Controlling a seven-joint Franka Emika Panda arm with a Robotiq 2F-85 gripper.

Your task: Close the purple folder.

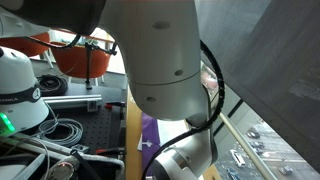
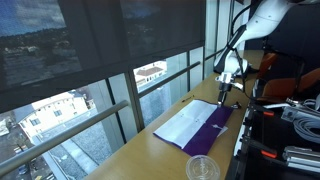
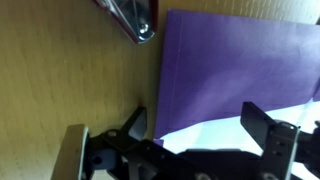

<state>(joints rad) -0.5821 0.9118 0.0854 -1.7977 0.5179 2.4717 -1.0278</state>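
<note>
I next need to grab the far-end edge of the cover farther from the clear bowl with my gripper, so that cover can swing over and close the purple folder [image 2: 216, 124].
The purple folder [image 2: 216, 124] lies open and flat on the wooden table, with white sheets [image 2: 185, 126] on its window side. My gripper [image 2: 226, 91] hangs just above the folder's far end. In the wrist view the purple cover [image 3: 240, 65] fills the upper right, with white paper [image 3: 215, 132] below it. My gripper [image 3: 200, 125] is open there, its two dark fingers spread over the folder with nothing between them. In an exterior view the arm hides most of the scene and only a strip of the folder [image 1: 150, 130] shows.
A clear plastic cup [image 2: 202, 168] stands on the table near the folder's near end. A window rail [image 2: 120, 105] runs along the table's far edge. Cables and equipment [image 2: 290, 120] lie beside the folder. A shiny red-trimmed object [image 3: 132, 20] lies on the wood by the folder's corner.
</note>
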